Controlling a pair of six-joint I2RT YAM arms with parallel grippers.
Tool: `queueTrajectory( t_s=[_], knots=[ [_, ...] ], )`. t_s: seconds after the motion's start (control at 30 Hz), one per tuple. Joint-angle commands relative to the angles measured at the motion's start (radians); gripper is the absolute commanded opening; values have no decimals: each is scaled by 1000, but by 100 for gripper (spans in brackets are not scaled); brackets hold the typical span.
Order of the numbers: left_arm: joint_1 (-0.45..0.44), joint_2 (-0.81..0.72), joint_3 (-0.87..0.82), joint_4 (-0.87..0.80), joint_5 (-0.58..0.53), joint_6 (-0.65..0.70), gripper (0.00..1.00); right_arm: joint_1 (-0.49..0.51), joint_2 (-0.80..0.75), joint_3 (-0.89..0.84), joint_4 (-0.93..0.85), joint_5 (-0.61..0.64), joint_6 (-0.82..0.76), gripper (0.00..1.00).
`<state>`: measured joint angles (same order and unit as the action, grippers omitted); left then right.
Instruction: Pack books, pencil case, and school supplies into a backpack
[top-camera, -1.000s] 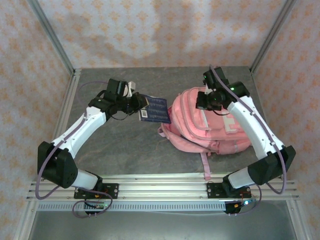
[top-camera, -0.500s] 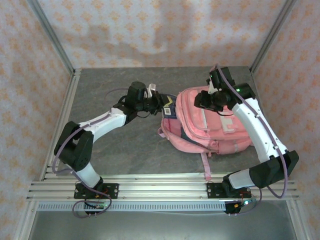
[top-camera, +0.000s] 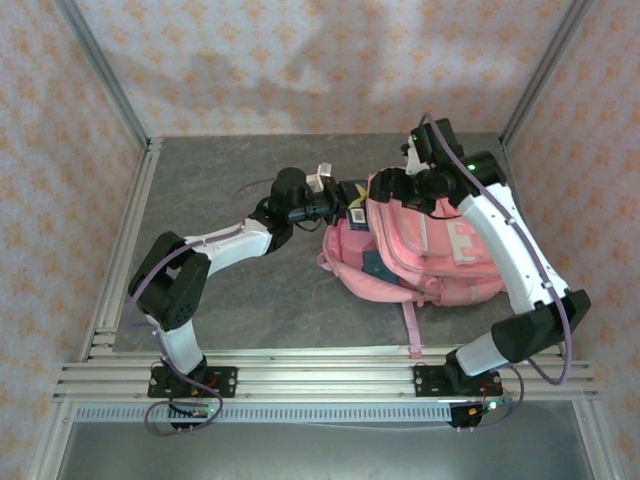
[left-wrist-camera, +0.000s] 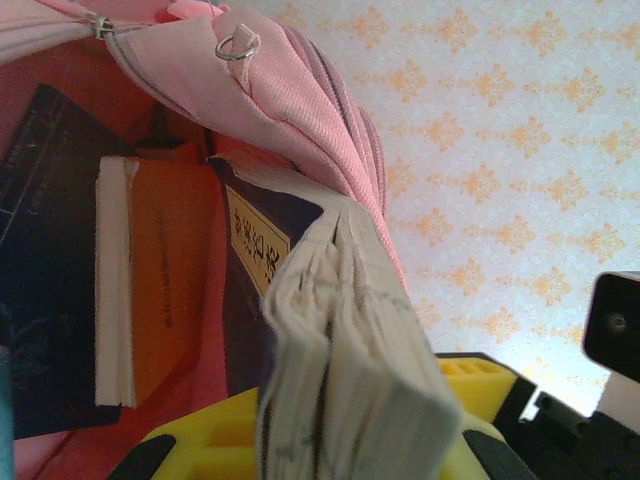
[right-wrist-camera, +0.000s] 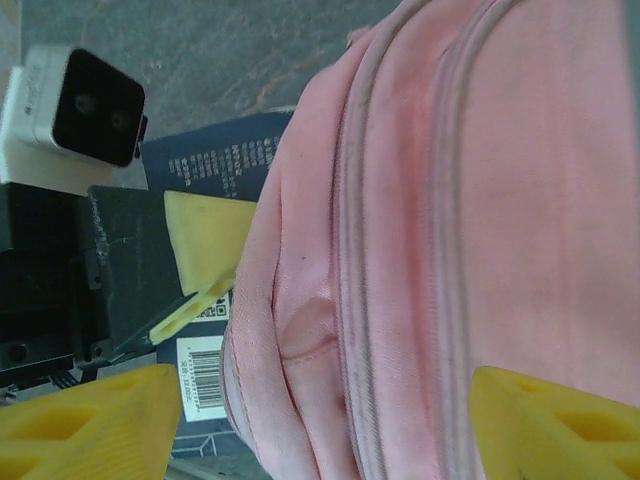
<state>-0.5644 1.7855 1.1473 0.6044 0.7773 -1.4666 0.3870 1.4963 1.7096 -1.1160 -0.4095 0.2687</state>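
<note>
My right gripper's wide-open fingers are still above the flap's fold (top-camera: 374, 212), so it is too early to close. It first lowers to the fold, then closes on it.
The pink backpack (top-camera: 440, 250) lies on the table with its mouth facing left and its top layer raised. My left gripper (top-camera: 345, 203) is shut on the dark blue checked book (top-camera: 354, 214), which sits partly inside the mouth. In the left wrist view this book's page edges (left-wrist-camera: 350, 330) run between my left gripper's (left-wrist-camera: 340, 432) yellow fingers, under the backpack's zipped rim (left-wrist-camera: 290, 90). Inside lie an orange-yellow book (left-wrist-camera: 165, 280) and a navy book (left-wrist-camera: 45, 250). My right gripper (top-camera: 393, 188) is at the raised rim; its fingers stand wide apart astride the backpack's fabric (right-wrist-camera: 450, 200).
Grey tabletop (top-camera: 250, 290) stretches left of and in front of the backpack. A pink strap (top-camera: 411, 330) trails toward the front rail. Metal frame posts and patterned walls close in the back and sides. The left gripper's finger (right-wrist-camera: 205, 235) and camera (right-wrist-camera: 80, 110) are close to my right gripper.
My left arm has swung right, carrying the checked book from over the table into the backpack's mouth. My right gripper has shifted left at the rim, and the top layer now stands higher.
</note>
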Motion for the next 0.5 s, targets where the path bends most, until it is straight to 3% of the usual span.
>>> queueTrajectory(
  t_s=[0.0,0.23,0.3,0.47],
  knots=[
    [-30,-8,81,198,27,-40,0,10,33,21,-24,-5,23,74],
    [-61,8,105,217,23,-36,0,28,101,50,-52,24,3,70],
    [-64,7,108,222,25,-37,0,30,111,50,-68,53,-7,60],
    [-63,-10,90,189,22,-14,0,30,90,31,-65,89,-19,20]
  ],
)
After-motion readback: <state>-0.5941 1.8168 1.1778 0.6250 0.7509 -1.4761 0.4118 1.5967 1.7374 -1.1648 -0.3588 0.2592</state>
